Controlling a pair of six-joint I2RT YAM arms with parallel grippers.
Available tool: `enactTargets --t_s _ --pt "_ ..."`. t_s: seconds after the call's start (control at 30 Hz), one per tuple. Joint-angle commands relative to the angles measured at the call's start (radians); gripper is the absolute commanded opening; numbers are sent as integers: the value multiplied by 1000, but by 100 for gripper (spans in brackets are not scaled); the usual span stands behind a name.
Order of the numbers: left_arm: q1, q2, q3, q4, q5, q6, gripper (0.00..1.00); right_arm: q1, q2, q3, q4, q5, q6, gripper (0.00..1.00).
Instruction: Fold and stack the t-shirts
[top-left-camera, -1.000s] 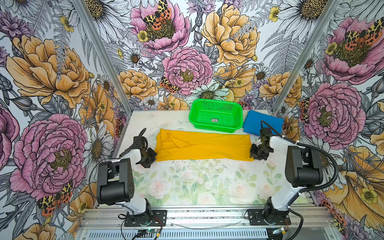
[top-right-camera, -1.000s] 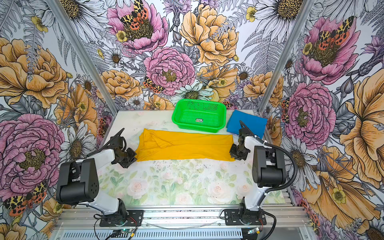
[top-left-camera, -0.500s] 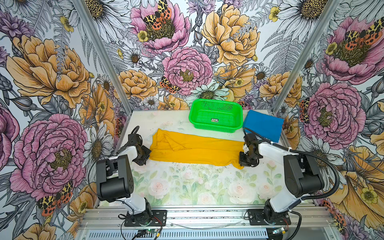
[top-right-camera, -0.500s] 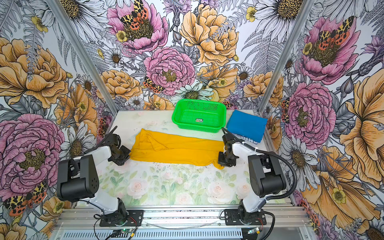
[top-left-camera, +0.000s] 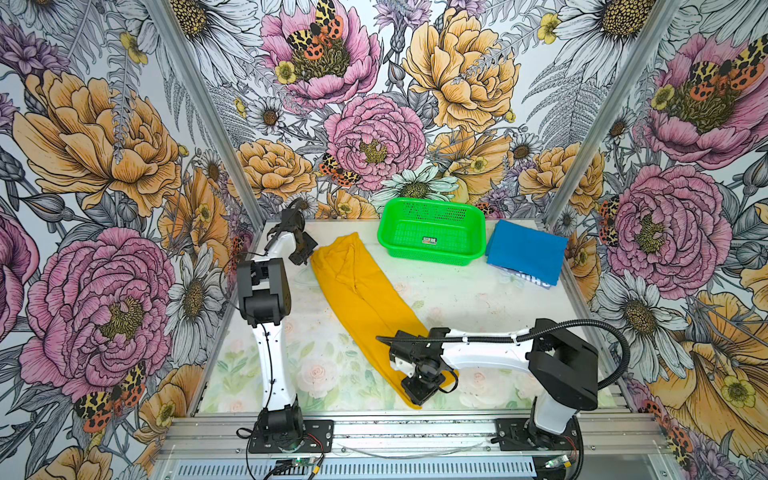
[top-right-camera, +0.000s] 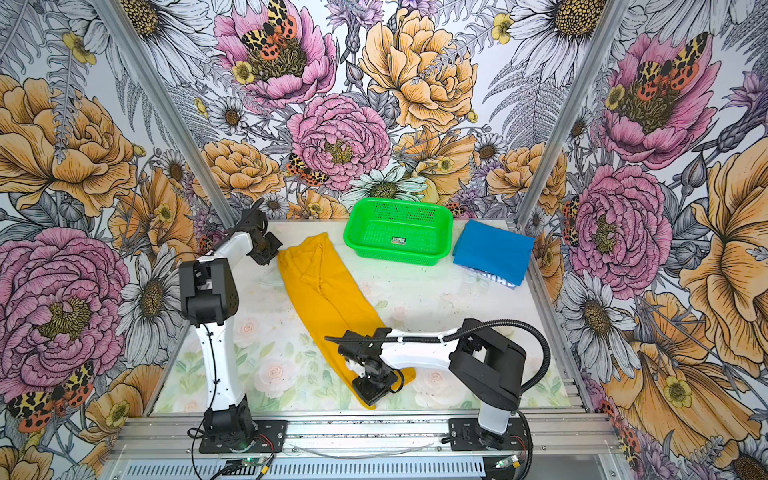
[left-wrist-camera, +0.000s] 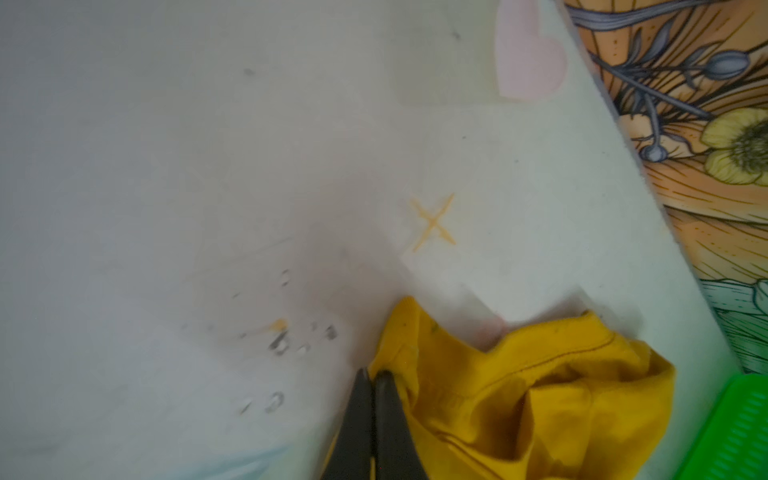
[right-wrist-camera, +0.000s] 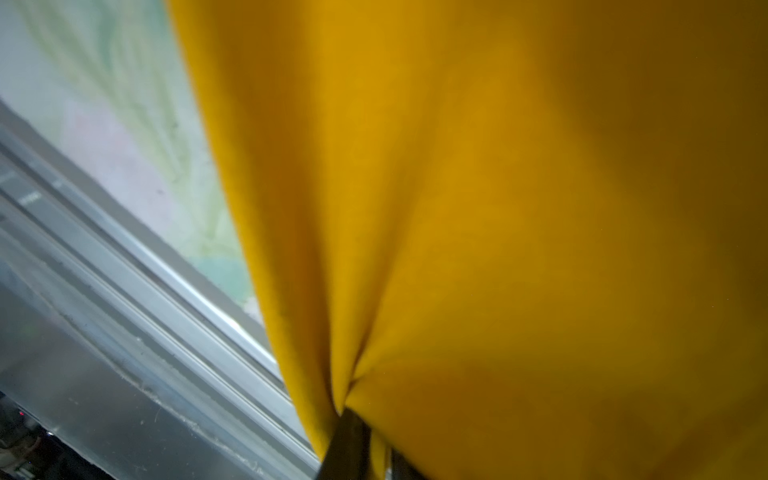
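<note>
The t-shirt's far end is bunched in folds and its corner would end short of its place if released now, so my left gripper should keep hold of the corner and move about 6 cm outward first, then let go.
The mustard-yellow t-shirt (top-left-camera: 357, 291) (top-right-camera: 324, 291), folded into a long strip, lies diagonally from the back left to the front middle of the table. My left gripper (top-left-camera: 305, 255) (top-right-camera: 270, 255) is at the far end, shut on a corner of the cloth (left-wrist-camera: 519, 395), its fingers pressed together (left-wrist-camera: 374, 374). My right gripper (top-left-camera: 419, 392) (top-right-camera: 370, 390) is at the near end, shut with yellow cloth (right-wrist-camera: 498, 208) pinched between its fingers (right-wrist-camera: 374, 440). The bright blue t-shirt (top-left-camera: 525, 249) (top-right-camera: 492, 251) lies folded flat at the back right.
A green perforated basket (top-left-camera: 432, 255) (top-right-camera: 395, 253) stands at the back middle, between the two shirts. An orange X mark (left-wrist-camera: 432, 222) is on the table near the left gripper. The metal front rail (right-wrist-camera: 104, 291) runs close to the right gripper. Patterned walls enclose three sides.
The yellow shirt has swung from lying across the table to a diagonal. The left gripper moved back with its end; the right gripper moved forward and toward the middle with the other end.
</note>
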Motion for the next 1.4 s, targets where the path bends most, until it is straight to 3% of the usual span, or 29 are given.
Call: enactTargets --t_s 0.0,0.07,0.13,0.17,0.27,0.33,0.43,0.57,0.67,0.8,0.93,1.1,1.2,1.37 --pt "-13 98 181 -143 27 53 0 28 -12 48 -29 -15 37 44" --pt "-3 147 259 -142 66 51 0 28 -74 36 -30 3 57 62" --pt "11 198 339 -141 125 53 0 8 -160 16 -30 14 62 73" --pt "17 223 384 -142 180 61 11 -11 -203 4 -31 15 64 77" --pt "27 231 445 -141 313 103 86 -112 -310 -36 -32 35 75 83" --pt "29 152 359 -140 308 141 99 -202 -356 -60 -29 50 83 85" --pt "31 -50 74 -91 256 146 99 -328 -365 -69 -30 64 55 85" --pt "25 -376 -425 45 230 47 99 -464 -292 -71 -30 81 1 84" --pt "-29 -611 -747 124 175 -8 99 -504 -229 -74 -31 76 -42 79" --pt "-128 -866 -1050 148 124 -48 99 -512 -187 -98 -30 65 -76 73" --pt "-300 -1087 -1299 166 124 -135 99 -502 -184 -145 -29 55 -89 63" --pt "-621 -1281 -1506 164 84 -346 95 -450 -212 -184 -30 55 -83 57" --pt "-835 -1403 -1583 167 31 -488 88 -413 -218 -190 -31 70 -52 57" --pt "-1053 -1467 -1621 135 14 -590 81 -396 -227 -233 -22 125 -7 53"
